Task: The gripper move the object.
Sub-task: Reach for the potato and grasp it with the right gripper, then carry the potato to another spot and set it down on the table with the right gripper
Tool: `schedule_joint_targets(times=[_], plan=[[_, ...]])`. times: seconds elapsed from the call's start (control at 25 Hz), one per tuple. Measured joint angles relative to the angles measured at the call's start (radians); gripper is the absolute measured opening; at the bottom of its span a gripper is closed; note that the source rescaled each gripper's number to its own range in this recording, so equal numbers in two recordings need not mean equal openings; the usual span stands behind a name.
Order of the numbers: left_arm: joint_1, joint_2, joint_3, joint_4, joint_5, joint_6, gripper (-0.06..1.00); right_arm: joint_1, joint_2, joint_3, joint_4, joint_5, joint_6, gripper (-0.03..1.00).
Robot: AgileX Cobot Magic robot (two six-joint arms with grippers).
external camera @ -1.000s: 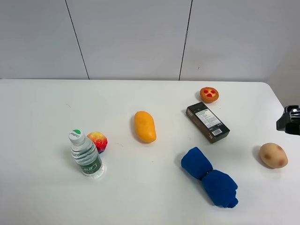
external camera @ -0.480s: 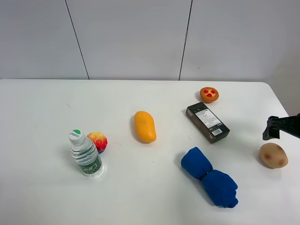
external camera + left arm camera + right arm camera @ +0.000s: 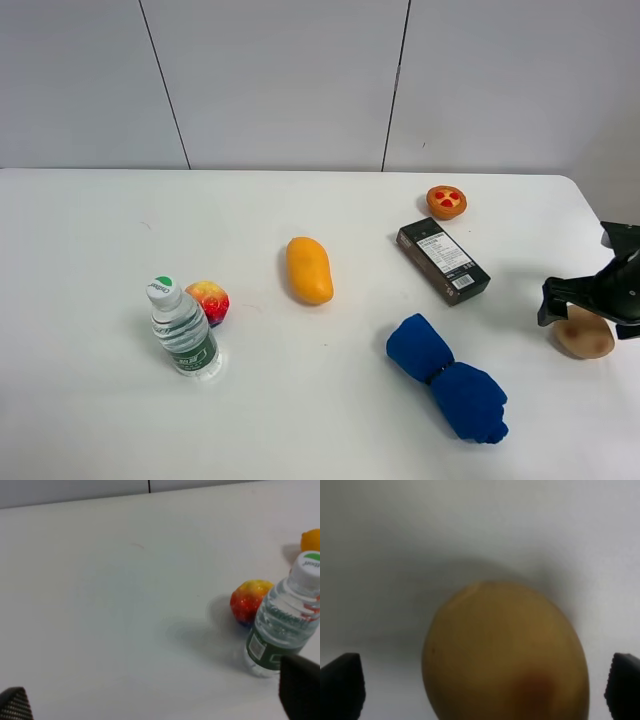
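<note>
I should next use my right gripper to move the tan potato (image 3: 505, 650) across the white table, grabbing it by its opposite sides so its rounded end (image 3: 497, 597) stays free.
The tan potato (image 3: 584, 338) lies on the white table near its right edge. My right gripper (image 3: 588, 303) is directly over it and hides its top in the high view. In the right wrist view the potato (image 3: 505, 650) fills the middle, with a reddish blotch, and the two black fingertips (image 3: 340, 685) stand wide apart on either side of it without touching it. The right gripper is open. My left gripper (image 3: 155, 700) is out of the high view; its fingertips (image 3: 300, 690) show wide apart and empty.
An orange-yellow mango (image 3: 309, 270), a black box (image 3: 443, 261), a small tart (image 3: 446, 201) and a blue cloth (image 3: 447, 378) lie mid-table. A water bottle (image 3: 183, 330) and peach (image 3: 209, 301) stand at the left, also in the left wrist view (image 3: 280, 625).
My right gripper has come in from the right edge and down, from beside the potato to over it, covering its top. Nothing else has moved.
</note>
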Motion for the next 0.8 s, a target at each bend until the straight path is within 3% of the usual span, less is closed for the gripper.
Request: schedule_joint_targets(times=[0.12,0.24,0.32,0.44,0.6,0.8], plan=[[0.000,0.000,0.000,0.000,0.000,0.000,1.00,0.000,0.036,-0.001,0.002,-0.008,-0.002,0.78],[0.000,0.000,0.000,0.000,0.000,0.000,1.00,-0.001,0.044,-0.001,0.001,0.003,0.003,0.28],[0.000,0.000,0.000,0.000,0.000,0.000,1.00,-0.001,0.034,-0.001,0.009,0.016,0.021,0.12],[0.000,0.000,0.000,0.000,0.000,0.000,1.00,-0.002,-0.016,-0.001,0.043,0.048,0.045,0.04],[0.000,0.000,0.000,0.000,0.000,0.000,1.00,-0.002,-0.185,-0.014,0.105,0.149,0.042,0.02],[0.000,0.000,0.000,0.000,0.000,0.000,1.00,0.046,-0.382,-0.174,0.137,0.272,-0.020,0.01]])
